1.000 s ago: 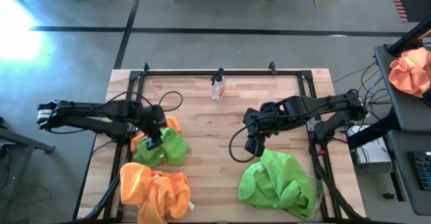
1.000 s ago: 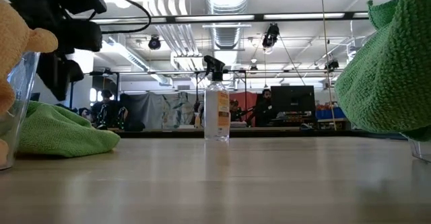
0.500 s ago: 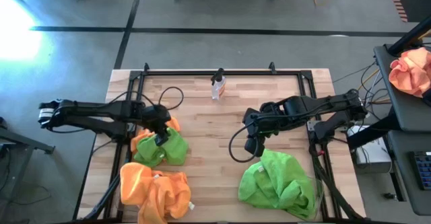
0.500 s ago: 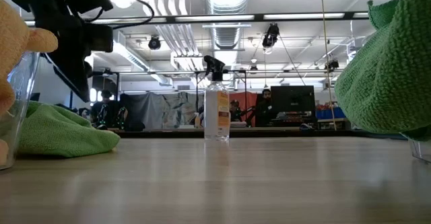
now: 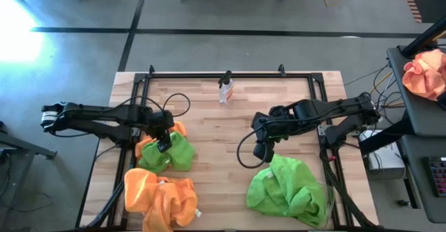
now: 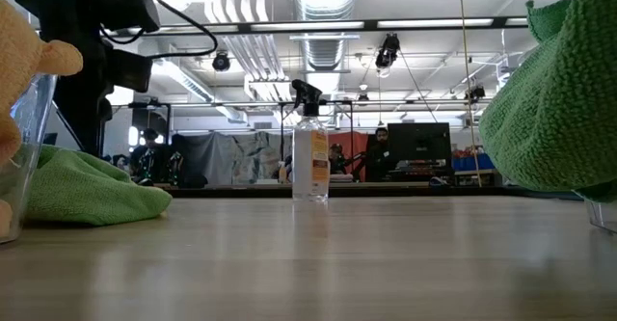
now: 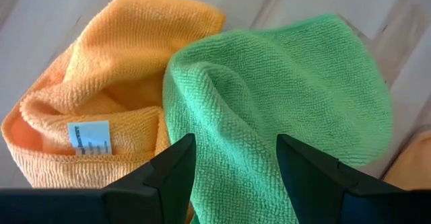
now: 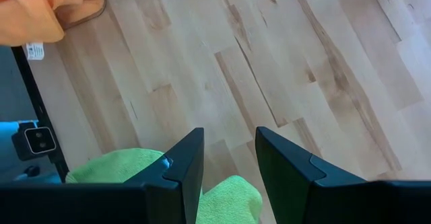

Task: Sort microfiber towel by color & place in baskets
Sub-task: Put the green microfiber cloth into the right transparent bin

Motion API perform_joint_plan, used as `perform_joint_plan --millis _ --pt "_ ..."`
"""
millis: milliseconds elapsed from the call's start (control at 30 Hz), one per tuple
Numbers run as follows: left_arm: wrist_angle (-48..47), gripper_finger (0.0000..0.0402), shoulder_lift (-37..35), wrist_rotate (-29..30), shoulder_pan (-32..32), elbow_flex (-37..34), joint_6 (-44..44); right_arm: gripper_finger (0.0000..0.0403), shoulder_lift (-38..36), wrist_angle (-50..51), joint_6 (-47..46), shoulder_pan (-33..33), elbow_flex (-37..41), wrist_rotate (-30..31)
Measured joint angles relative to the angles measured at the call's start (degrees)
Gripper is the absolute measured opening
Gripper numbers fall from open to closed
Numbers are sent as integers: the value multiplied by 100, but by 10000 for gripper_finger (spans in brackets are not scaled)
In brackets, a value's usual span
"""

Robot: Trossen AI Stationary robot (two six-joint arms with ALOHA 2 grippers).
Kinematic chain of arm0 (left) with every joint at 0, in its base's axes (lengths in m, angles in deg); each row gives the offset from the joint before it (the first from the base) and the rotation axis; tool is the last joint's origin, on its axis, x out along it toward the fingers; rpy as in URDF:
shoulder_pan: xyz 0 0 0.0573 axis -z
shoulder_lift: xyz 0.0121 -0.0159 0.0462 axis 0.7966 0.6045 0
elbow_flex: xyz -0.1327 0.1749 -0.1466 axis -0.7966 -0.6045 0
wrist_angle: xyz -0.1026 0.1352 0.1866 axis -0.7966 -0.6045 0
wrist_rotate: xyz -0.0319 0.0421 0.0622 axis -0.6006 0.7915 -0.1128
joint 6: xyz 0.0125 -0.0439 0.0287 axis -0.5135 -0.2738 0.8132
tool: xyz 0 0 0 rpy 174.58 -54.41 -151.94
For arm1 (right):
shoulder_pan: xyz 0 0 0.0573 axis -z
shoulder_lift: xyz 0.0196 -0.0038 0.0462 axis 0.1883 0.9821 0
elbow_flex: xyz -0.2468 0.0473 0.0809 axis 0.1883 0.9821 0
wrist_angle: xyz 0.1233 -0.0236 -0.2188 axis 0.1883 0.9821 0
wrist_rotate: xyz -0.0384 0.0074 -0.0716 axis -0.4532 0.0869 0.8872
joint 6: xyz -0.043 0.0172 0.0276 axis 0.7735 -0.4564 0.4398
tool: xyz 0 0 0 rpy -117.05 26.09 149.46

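I need to grab the green towel with my left gripper next by its raised middle fold (image 5: 167, 148), to sort it away from the orange towel (image 5: 180, 128).
A lime green microfiber towel (image 5: 178, 154) lies crumpled on the table at the left, partly on an orange towel (image 5: 146, 147). My left gripper (image 5: 162, 145) stands open right above them. In its wrist view the green towel (image 7: 269, 83) fills the gap between the fingers, and the orange towel (image 7: 108, 83) with its white label lies beside it. Orange towels (image 5: 160, 200) fill the near-left basket (image 6: 29, 119). Green towels (image 5: 286, 190) fill the near-right basket (image 6: 603, 215). My right gripper (image 5: 261, 152) hangs open and empty over the table, just beyond the green pile.
A small clear spray bottle (image 5: 225, 89) stands upright at the table's far middle. A black frame (image 5: 209, 74) runs along the table's edges. Bare wood (image 5: 216, 141) lies between the two arms. A peach-orange cloth bundle (image 5: 425, 75) sits off the table at the far right.
My left gripper has rolled at the wrist above the green towel on the table and stayed open. The towels lie as before.
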Motion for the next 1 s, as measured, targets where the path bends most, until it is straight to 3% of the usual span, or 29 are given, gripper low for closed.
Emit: perform_joint_plan --millis 400,733,1000 --pt "44 190 13 4 0 -404 -401 128 0 17 99 0 0 0" --pt "738 190 23 -634 0 -909 -777 128 0 15 332 0 0 0" --pt "987 190 194 -638 -2 -979 -859 128 0 11 333 0 0 0"
